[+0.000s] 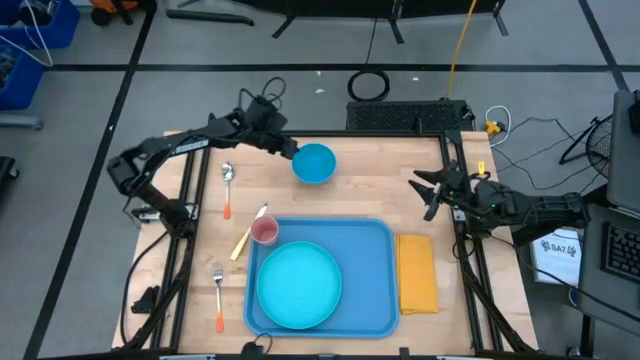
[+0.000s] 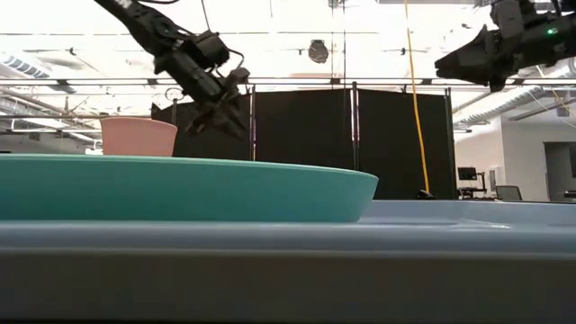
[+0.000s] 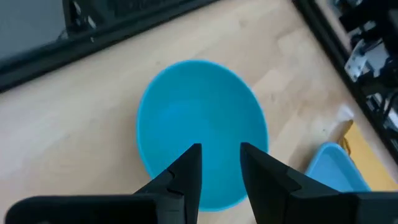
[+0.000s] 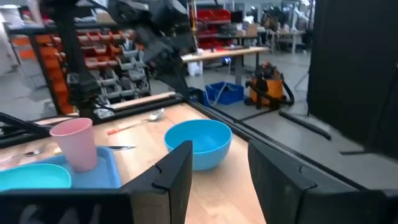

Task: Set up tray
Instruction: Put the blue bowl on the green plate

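My left gripper is to hold the blue bowl by its rim (image 1: 294,159) next, so that it can put the bowl onto the teal plate (image 1: 298,285).
The blue tray (image 1: 375,300) lies at the table's near middle, with the round teal plate (image 1: 298,285) resting flat on it and a pink cup (image 1: 264,232) standing upright in its far-left corner. A blue bowl (image 1: 314,163) sits upright on the bare wood beyond the tray. My left gripper (image 1: 291,150) hovers open above the bowl's (image 3: 199,118) left rim, clear of it. In the right wrist view the left arm's fingers hang over the bowl (image 4: 198,142). My right gripper (image 1: 428,192) is open, raised over the table's right side.
A folded yellow napkin (image 1: 417,272) lies right of the tray. A spoon (image 1: 228,185), a yellow-handled knife (image 1: 243,240) and an orange-handled fork (image 1: 218,295) lie left of it. Bare wood shows between the bowl and my right gripper.
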Tool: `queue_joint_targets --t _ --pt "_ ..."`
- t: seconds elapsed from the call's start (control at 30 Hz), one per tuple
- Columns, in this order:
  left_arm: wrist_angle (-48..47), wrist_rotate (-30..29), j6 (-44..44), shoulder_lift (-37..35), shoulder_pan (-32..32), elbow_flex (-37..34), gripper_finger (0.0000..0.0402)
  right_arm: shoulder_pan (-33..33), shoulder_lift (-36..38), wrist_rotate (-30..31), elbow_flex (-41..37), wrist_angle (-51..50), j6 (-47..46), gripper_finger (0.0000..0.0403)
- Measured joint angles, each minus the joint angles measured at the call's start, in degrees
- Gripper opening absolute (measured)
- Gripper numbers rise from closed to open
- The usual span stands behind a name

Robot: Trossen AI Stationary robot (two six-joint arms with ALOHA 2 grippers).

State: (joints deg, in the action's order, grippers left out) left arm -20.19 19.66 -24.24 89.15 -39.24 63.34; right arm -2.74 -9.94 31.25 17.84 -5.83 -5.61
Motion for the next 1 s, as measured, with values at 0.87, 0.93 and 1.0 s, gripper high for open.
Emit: queue_joint_targets --t 0.87,0.93,1.0 --pt "-9.72 -6.56 -2.53 8.71 2.18 2.17 0.0113 -2.26 8.77 -2.89 -6.18 4.88 2.02 0.0144" --pt "-8.45 -6.01 -2.79 9.78 2.38 2.2 0.0113 -2.26 8.77 -2.93 -6.18 4.86 1.97 0.0143" --pt "-8.43 -5.83 -3.17 10.69 2.42 2.22 0.0113 -2.26 8.77 -3.0 -6.18 4.85 1.8 0.0142"
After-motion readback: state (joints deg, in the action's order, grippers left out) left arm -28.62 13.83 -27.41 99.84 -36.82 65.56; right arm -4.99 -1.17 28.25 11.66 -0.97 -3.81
